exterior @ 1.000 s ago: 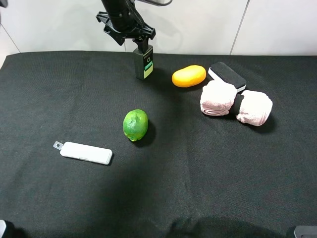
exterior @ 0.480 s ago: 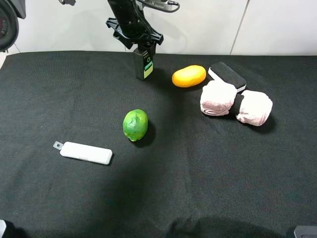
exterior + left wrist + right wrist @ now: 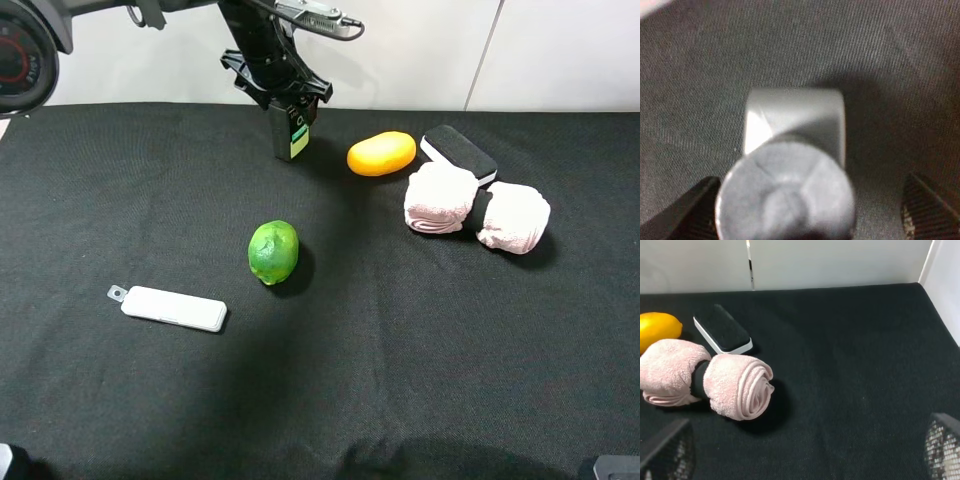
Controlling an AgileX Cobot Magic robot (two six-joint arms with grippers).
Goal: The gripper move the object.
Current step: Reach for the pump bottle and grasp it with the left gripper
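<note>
My left gripper should grab the dark pump bottle (image 3: 792,115) next by the sides of its body, to move the bottle across the cloth.
The dark pump bottle (image 3: 292,135) with a pale green label stands upright at the back of the black cloth (image 3: 420,360). My left gripper (image 3: 288,100) hangs right over its pump head. In the left wrist view the round pump head (image 3: 785,195) and the bottle body (image 3: 795,115) fill the middle. The left gripper (image 3: 807,205) is open, with one finger (image 3: 695,210) close beside the head and the other finger (image 3: 930,205) well apart from it. My right gripper (image 3: 805,445) is open and empty, high over the cloth at the right.
A green lime (image 3: 273,252) lies mid-table. A yellow fruit (image 3: 381,153), a black-and-white eraser block (image 3: 458,153) and a rolled pink towel (image 3: 475,208) lie right of the bottle. A flat white device (image 3: 172,308) lies front left.
The left arm has shifted a little right and down over the bottle. The bottle stands where it was.
</note>
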